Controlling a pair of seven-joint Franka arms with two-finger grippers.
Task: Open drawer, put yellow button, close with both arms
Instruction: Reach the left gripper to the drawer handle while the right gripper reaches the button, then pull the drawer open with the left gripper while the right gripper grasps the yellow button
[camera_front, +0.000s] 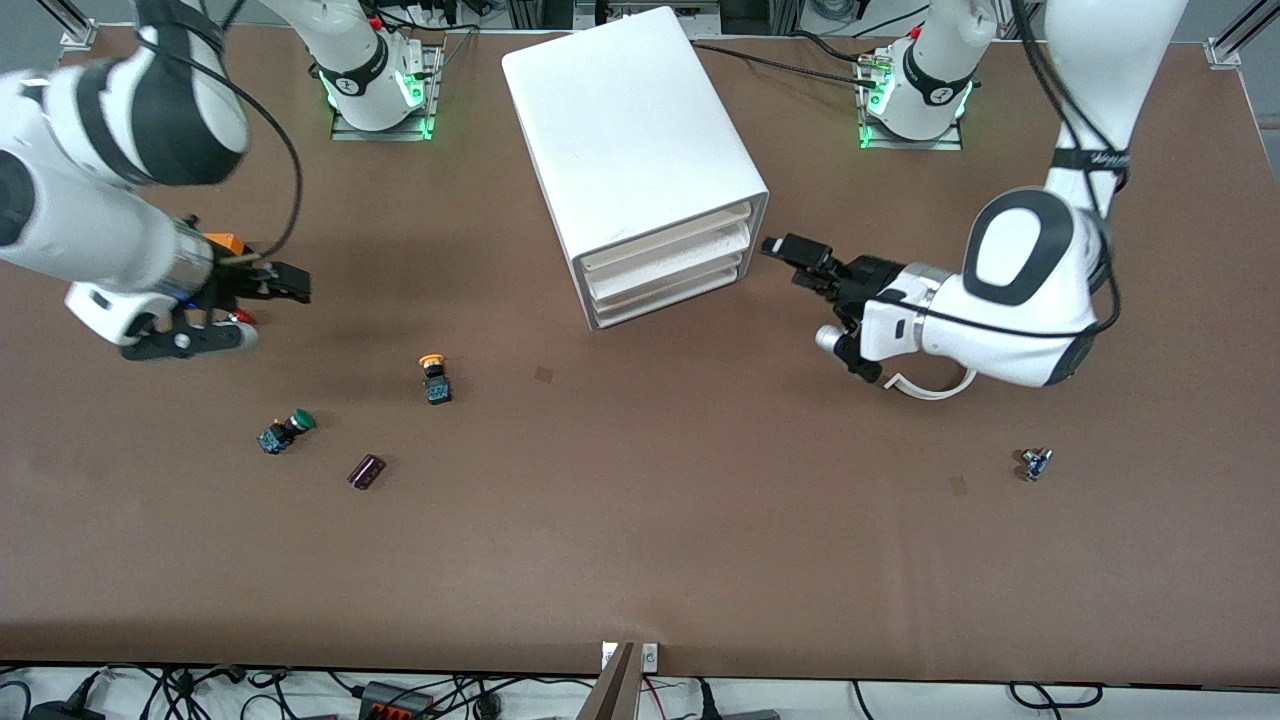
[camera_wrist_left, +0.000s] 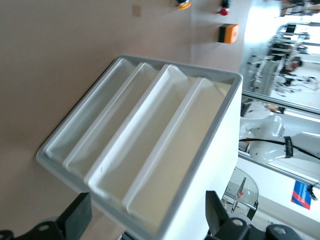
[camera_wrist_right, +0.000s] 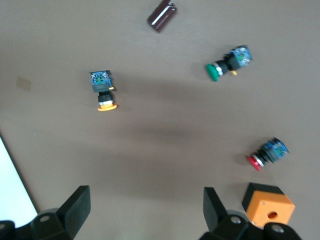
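Note:
I need to grab the yellow button next by its blue-and-black body with my right gripper, to put the button into the top drawer.
The white cabinet stands mid-table with its three drawers shut; the top drawer is flush with the front. My left gripper hovers open just in front of the drawer fronts, at the corner toward the left arm's end, touching nothing. The yellow button lies on its side on the table, nearer the front camera than the cabinet. My right gripper hangs open and empty above the table toward the right arm's end, apart from the yellow button.
A green-capped button, a red-capped button, an orange box and a dark purple part lie around the right gripper. A small blue part lies toward the left arm's end.

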